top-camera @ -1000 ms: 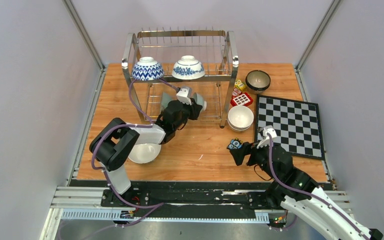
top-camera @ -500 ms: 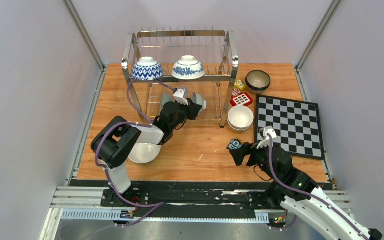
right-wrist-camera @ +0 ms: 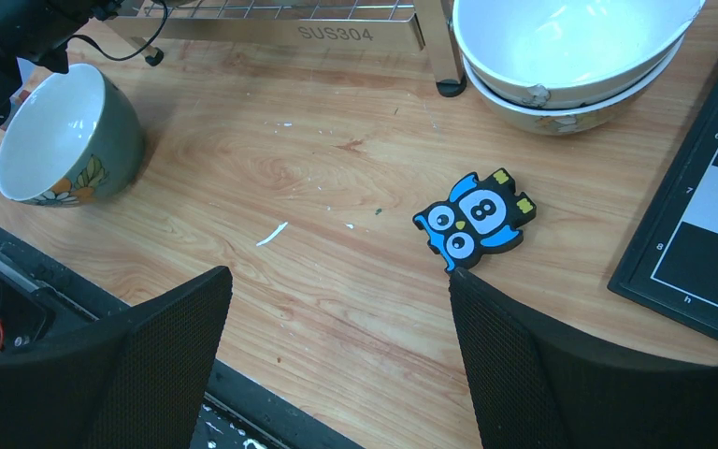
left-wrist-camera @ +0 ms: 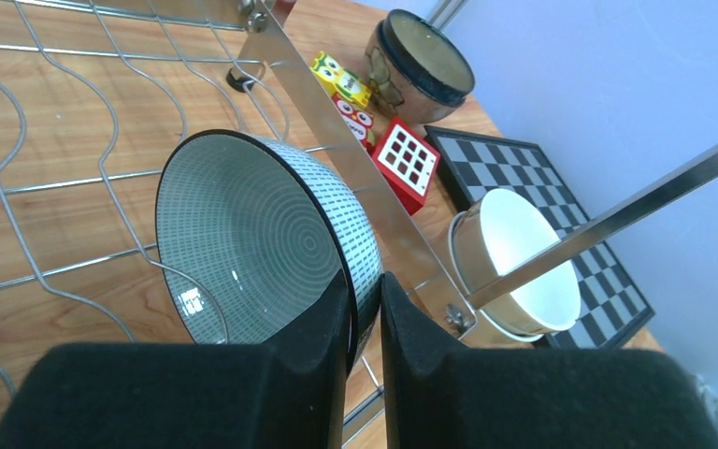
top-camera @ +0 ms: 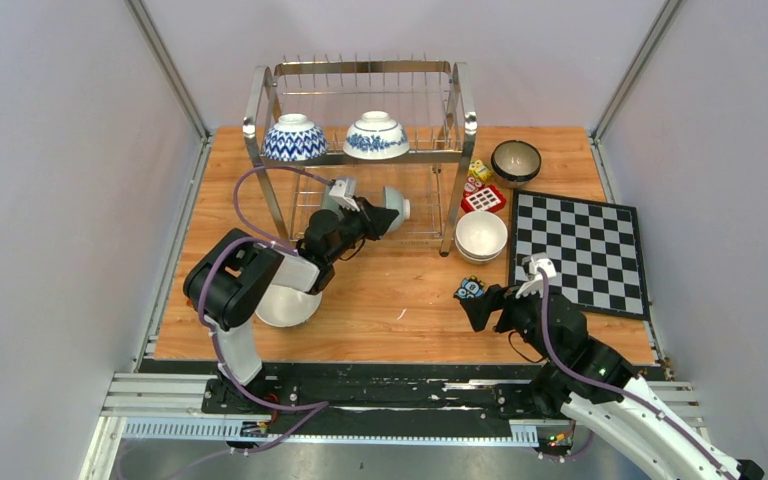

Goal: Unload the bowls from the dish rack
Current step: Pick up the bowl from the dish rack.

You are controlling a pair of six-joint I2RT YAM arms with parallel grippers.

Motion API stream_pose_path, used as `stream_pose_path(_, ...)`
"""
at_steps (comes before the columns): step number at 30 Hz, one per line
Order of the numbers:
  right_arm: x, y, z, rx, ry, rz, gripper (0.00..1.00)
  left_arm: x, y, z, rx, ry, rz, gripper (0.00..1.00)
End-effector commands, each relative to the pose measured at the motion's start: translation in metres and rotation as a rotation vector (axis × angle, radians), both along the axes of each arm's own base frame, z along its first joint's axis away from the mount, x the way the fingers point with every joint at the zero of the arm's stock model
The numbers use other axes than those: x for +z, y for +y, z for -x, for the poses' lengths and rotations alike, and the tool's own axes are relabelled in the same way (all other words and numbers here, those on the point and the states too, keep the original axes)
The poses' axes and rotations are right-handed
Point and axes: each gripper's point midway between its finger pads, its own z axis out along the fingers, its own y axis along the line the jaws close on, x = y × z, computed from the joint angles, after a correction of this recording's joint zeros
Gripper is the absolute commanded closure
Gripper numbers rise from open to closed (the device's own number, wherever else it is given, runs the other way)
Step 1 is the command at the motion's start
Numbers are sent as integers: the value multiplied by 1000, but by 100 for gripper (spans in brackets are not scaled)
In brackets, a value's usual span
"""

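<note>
The pale green bowl would come up off the wire shelf if I lifted my left gripper now, because both fingers are closed across the bowl's rim.
The steel dish rack stands at the back. Two blue-and-white bowls sit upside down on its top tier. My left gripper reaches into the lower tier and is shut on the rim of a pale green bowl. In the left wrist view the fingertips pinch that bowl's wall, which is tilted on its side over the wire shelf. My right gripper is open and empty, low over the table beside a blue owl block.
Stacked cream-white bowls sit right of the rack's front leg. A dark brown bowl is at the back right. A white-lined bowl lies by my left arm. Toy blocks and a chessboard are on the right.
My left wrist has turned a little, and its gripper has closed on the green bowl. The right arm has not moved.
</note>
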Motion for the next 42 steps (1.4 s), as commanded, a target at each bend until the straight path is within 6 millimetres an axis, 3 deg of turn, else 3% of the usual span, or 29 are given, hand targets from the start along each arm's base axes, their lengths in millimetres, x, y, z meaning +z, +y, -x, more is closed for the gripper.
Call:
stream_pose_path(1, -7, -4, 0, -23, 12, 5, 11, 40, -3, 8, -66, -67, 165, 100)
stream_pose_path(15, 0, -5, 0, -28, 3, -14, 11, 82, 4, 23, -105, -127, 302, 100)
stream_pose_path(35, 8, -9, 3, -40, -6, -40, 11, 94, 19, 57, -131, -85, 361, 100)
stream_pose_path(42, 11, -11, 2, -50, -15, -43, 11, 107, 37, 77, -101, -85, 426, 100)
